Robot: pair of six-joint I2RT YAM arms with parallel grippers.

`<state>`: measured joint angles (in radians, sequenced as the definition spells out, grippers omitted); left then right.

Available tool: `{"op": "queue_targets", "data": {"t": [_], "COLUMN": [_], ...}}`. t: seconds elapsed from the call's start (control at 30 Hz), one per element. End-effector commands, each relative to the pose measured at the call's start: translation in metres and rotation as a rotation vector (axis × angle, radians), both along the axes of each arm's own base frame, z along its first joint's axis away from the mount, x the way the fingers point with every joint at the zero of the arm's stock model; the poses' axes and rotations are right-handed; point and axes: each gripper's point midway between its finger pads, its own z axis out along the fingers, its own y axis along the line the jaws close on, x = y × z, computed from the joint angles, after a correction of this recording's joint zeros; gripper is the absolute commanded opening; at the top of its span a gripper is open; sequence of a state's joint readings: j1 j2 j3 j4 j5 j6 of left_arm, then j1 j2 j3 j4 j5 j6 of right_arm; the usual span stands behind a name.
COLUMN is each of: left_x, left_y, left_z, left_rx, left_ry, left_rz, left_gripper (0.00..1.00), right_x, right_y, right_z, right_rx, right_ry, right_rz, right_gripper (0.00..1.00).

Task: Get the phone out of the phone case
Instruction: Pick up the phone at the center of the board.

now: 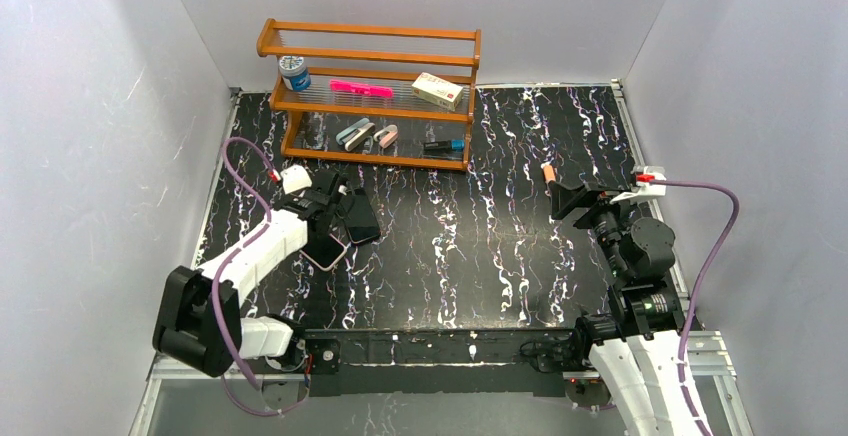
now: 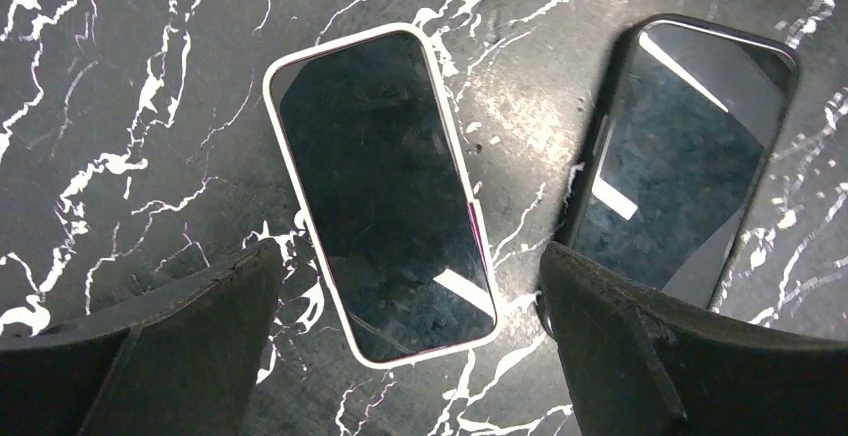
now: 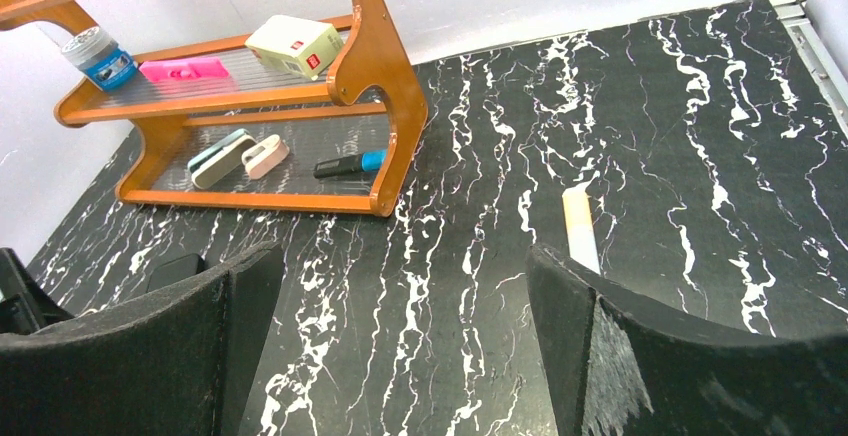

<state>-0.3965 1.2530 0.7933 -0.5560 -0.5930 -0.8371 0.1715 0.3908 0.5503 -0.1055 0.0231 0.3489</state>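
Observation:
My left gripper takes hold of the pale-cased phone by its long side edges next, leaving an end free, to hand that phone to my right gripper.
A phone in a pale white-pink case [image 2: 385, 191] lies screen up on the black marbled table; it also shows in the top view [image 1: 326, 251]. A second dark phone-shaped thing with a black rim [image 2: 690, 156] lies just to its right, also seen from above [image 1: 361, 219]. My left gripper [image 2: 410, 256] is open and empty just above them. Its fingers straddle the near end of the pale-cased phone, and the right finger [image 2: 640, 346] covers the near corner of the black one. My right gripper [image 3: 405, 256] is open and empty over bare table at the right [image 1: 562, 199].
A wooden shelf rack [image 1: 372, 96] stands at the back with a small jar, a pink item, a box and several small items. A cream stick with an orange tip [image 3: 580, 226] lies on the table by my right gripper. White walls close in on both sides.

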Motion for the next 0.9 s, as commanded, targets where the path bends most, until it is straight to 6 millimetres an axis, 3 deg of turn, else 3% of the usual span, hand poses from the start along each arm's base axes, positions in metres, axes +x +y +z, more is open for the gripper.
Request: {"op": "queue_targets", "data": {"t": [0.0,0.27,0.53,0.87], "left_x": [0.002,-0.002,0.000,-0.011], "left_y": [0.015,0.027,0.034,0.035], "left_z": [-0.005,-0.034,-0.042,-0.069], "left_rx": [-0.006,0.004,0.030,0.030], "left_ry": [-0.037,0.000,0.008,0.076], "left_rz": [0.167,0.312,0.372,0.415], "left_gripper": [0.98,0.98,0.98,0.98], "right_x": [0.000,-0.002,-0.002,-0.001], "right_y": [0.001,0.005,0.012,0.014], "right_z": [0.007,0.009,0.006,0.005], "right_rx": [0.012,0.011,0.003,-0.006], "right_ry": [-0.038,-0.043,-0.031,-0.020], "right_rz": [0.000,0.021,0.052,0.059], "right_gripper": [0.99,0.99,0.99,0.99]}}
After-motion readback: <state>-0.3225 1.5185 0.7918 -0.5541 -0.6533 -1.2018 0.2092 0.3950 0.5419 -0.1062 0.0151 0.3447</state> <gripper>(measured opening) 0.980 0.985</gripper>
